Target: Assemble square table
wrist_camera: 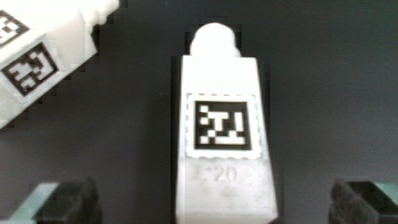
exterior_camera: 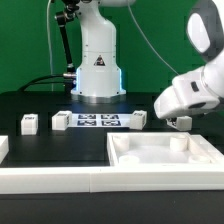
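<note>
My gripper grabs the leg by its wide end next, so the leg's rounded tip stays free to enter the square tabletop.
The white square tabletop with its raised rim lies at the front on the exterior view's right. My gripper hangs just behind its far right corner. In the wrist view a white leg with a black-white tag lies flat on the dark table. My gripper is open, with one dark finger on each side of the leg's near end. Neither finger touches the leg. Another tagged white piece lies beside the leg. Two more small tagged legs lie flat in a row further left in the exterior view.
The marker board lies flat in front of the robot base. A long white border rail runs along the front edge, and a white block sits at the exterior view's far left.
</note>
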